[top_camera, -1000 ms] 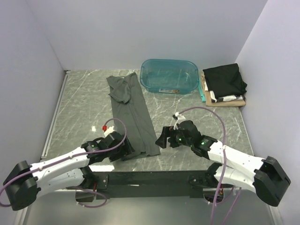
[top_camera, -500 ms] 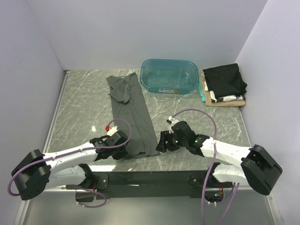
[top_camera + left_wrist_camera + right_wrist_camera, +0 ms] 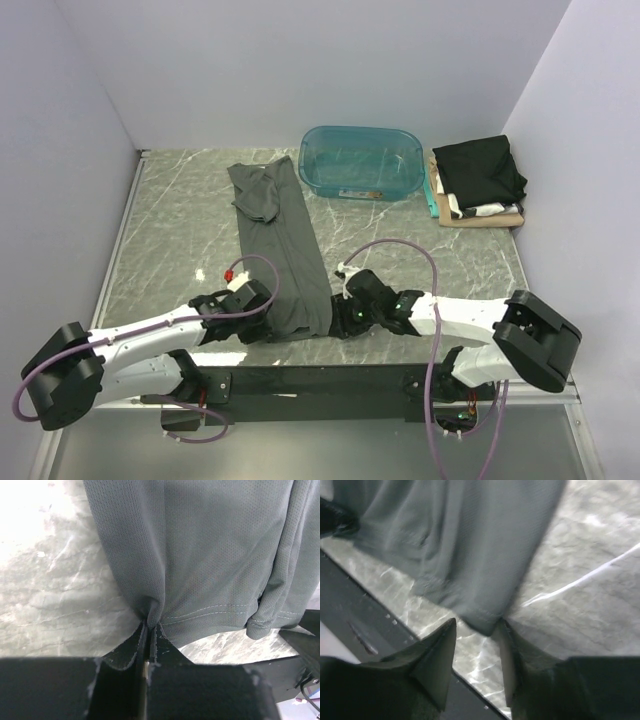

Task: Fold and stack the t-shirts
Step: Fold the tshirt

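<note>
My left gripper would bring up the near hem corner [image 3: 265,332] [image 3: 151,621] if I lifted it now, because its closed fingers are pinching a bunched fold of grey cloth.
A dark charcoal-grey t-shirt [image 3: 285,240] [image 3: 210,555] [image 3: 470,545] lies folded into a long strip running from the back of the table to its near edge. My left gripper [image 3: 262,314] [image 3: 150,625] is shut on the hem at the strip's near left corner, with cloth bunched between its tips. At the near right corner my right gripper [image 3: 340,318] [image 3: 477,625] stands low with its jaws apart. The hem corner sits between its fingertips, touching the right one. A folded black t-shirt [image 3: 480,170] tops a pile at the back right, over white and tan ones [image 3: 490,218].
A translucent teal tub [image 3: 360,160] stands at the back, just right of the strip's far end. The black base rail [image 3: 320,380] runs along the near edge behind both grippers. Purple walls close in the left, back and right sides.
My left gripper has shut on the hem's left corner. My right gripper has slid left to the hem's right corner, and its jaws have narrowed.
</note>
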Motion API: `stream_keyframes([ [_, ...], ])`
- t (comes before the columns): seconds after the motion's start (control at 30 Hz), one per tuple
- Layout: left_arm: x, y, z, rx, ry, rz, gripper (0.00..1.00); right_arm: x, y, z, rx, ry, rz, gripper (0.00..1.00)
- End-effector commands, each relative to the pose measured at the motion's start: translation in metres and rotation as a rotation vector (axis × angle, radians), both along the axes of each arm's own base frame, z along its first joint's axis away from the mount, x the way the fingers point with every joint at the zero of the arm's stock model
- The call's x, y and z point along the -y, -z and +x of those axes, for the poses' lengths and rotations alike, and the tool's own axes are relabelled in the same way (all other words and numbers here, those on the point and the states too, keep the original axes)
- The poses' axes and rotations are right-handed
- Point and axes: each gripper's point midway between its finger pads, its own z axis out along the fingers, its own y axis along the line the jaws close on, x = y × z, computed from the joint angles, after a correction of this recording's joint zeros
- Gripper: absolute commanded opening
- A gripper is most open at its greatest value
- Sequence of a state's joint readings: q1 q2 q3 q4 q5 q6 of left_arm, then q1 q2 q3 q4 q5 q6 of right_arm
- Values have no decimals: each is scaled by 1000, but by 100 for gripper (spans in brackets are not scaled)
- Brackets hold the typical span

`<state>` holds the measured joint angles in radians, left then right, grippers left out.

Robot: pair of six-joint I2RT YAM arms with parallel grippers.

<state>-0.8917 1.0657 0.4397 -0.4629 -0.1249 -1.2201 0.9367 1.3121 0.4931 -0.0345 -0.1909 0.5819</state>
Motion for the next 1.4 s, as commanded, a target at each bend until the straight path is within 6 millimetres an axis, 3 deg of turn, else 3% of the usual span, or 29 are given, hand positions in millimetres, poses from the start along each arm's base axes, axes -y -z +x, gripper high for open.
stream_keyframes([
  [0.0,-12,6,-14,-48,6,43,1,-8,-8,15,39,38,-6,38],
  [0.07,-9,-2,-10,-28,4,25,1,-11,-13,16,50,28,-7,20],
  [0.23,-5,-21,6,39,-45,1,1,-16,-31,24,101,40,26,6],
  [0.4,10,-50,34,156,-89,-54,1,-30,-66,50,202,77,59,2],
  [0.53,2,-62,61,222,-173,18,1,-41,-88,72,260,101,70,1],
  [0.7,-6,-74,96,251,-207,34,1,-36,-112,115,323,184,56,1],
  [0.83,-9,-91,131,308,-232,-1,1,-43,-121,135,341,160,48,1],
  [0.87,-12,-94,136,319,-239,5,1,-41,-111,139,309,166,11,1],
  [0.9,-17,-96,145,325,-263,15,1,-44,-123,153,320,189,23,0],
  [0.97,-24,-99,155,330,-286,26,1,-48,-120,163,316,189,6,0],
  [1.0,-27,-102,166,336,-302,15,1,-53,-130,173,337,190,18,0],
  [1.07,-30,-103,175,343,-296,13,1,-58,-126,183,320,181,14,0],
  [1.1,-34,-108,184,356,-309,7,1,-61,-135,191,332,183,19,0],
  [1.17,-41,-106,193,354,-328,28,1,-62,-131,203,326,193,4,0],
  [1.23,-47,-109,206,365,-338,26,0,-68,-139,213,340,185,25,0],
  [1.27,-48,-109,210,364,-340,22,1,-67,-132,221,325,193,14,0],
  [1.3,-52,-107,217,361,-349,22,1,-72,-140,227,337,184,28,0],
  [1.37,-55,-108,225,367,-350,17,1,-73,-132,237,326,185,11,0],
])
